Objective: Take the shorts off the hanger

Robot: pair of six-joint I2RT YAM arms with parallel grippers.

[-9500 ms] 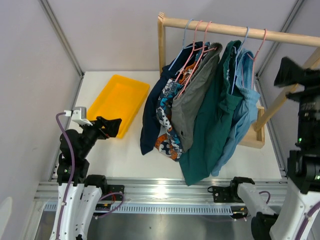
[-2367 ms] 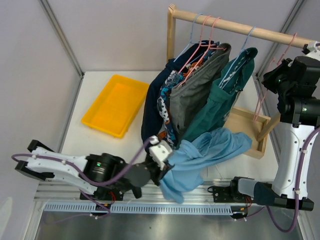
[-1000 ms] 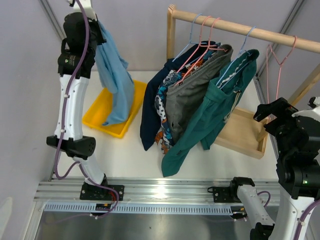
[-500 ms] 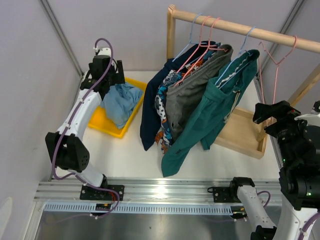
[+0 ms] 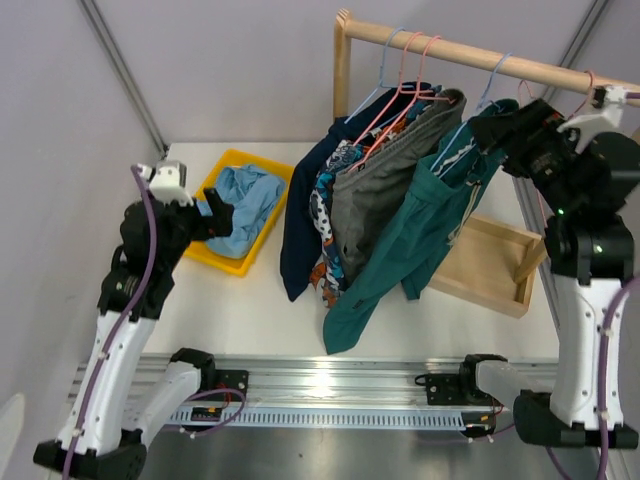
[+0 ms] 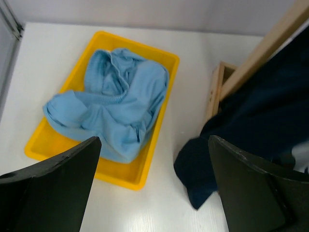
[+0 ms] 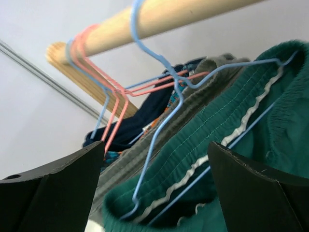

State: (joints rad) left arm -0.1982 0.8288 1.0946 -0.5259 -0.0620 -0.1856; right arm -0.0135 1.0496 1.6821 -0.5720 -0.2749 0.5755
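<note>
The teal shorts' waistband (image 7: 227, 145) has to stay free to slip off, so I need to grab the blue hanger next with my right gripper, by its near side arm beneath the hook (image 7: 167, 119).
The light blue shorts (image 5: 246, 198) lie crumpled in the yellow tray (image 5: 263, 245), also in the left wrist view (image 6: 116, 104). The navy (image 5: 300, 232), patterned (image 5: 329, 212), grey (image 5: 380, 205) and teal green shorts (image 5: 420, 240) hang on hangers from the wooden rail (image 5: 440, 45). My left gripper (image 5: 215, 215) is open and empty over the tray's left edge (image 6: 161, 125). My right gripper (image 5: 512, 125) is open and empty, up at the teal shorts' waistband (image 7: 227, 145) and its blue hanger (image 7: 164, 116).
The rack's wooden base frame (image 5: 490, 262) lies on the table at the right. An empty pink hanger (image 5: 588, 82) hangs at the rail's right end, partly behind my right arm. Pink hangers (image 7: 116, 108) carry the patterned and grey shorts. The navy shorts' hem (image 6: 207, 164) hangs close to the tray.
My left arm has let go of the light blue shorts in the tray and drawn back to the left. My right arm has moved left and toward the back, to the teal shorts' hanger.
</note>
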